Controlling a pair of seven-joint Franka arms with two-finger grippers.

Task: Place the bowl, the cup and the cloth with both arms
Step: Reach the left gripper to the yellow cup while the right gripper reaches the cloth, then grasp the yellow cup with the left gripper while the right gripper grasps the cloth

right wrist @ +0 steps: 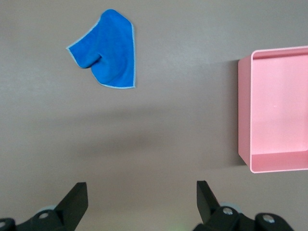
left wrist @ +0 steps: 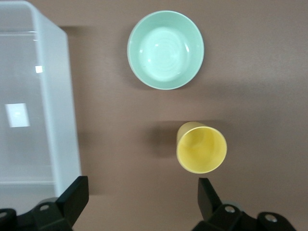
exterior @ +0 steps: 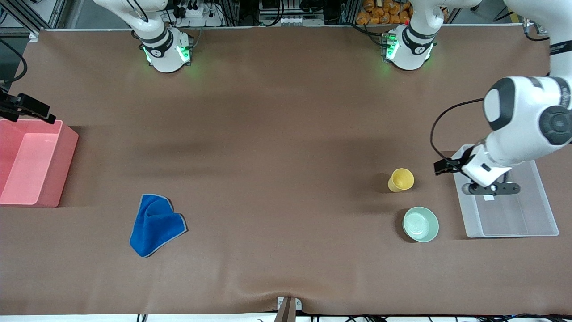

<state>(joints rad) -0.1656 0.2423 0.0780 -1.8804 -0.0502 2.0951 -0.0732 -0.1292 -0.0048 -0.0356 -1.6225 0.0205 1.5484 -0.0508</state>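
The left gripper reaches the yellow cup next and grabs its rim to place the cup in the clear bin.
The mint-green bowl stands upright toward the left arm's end of the table. The yellow cup stands a little farther from the front camera. The blue cloth lies crumpled toward the right arm's end. My left gripper hangs open and empty over the table between the cup and a clear bin. In the left wrist view the gripper is apart from the cup and the bowl. My right gripper is open and empty over the table near a pink bin. The right wrist view shows the gripper and the cloth.
A clear plastic bin stands at the left arm's end, beside the bowl and cup; it also shows in the left wrist view. A pink bin stands at the right arm's end, also in the right wrist view. Brown tabletop lies between them.
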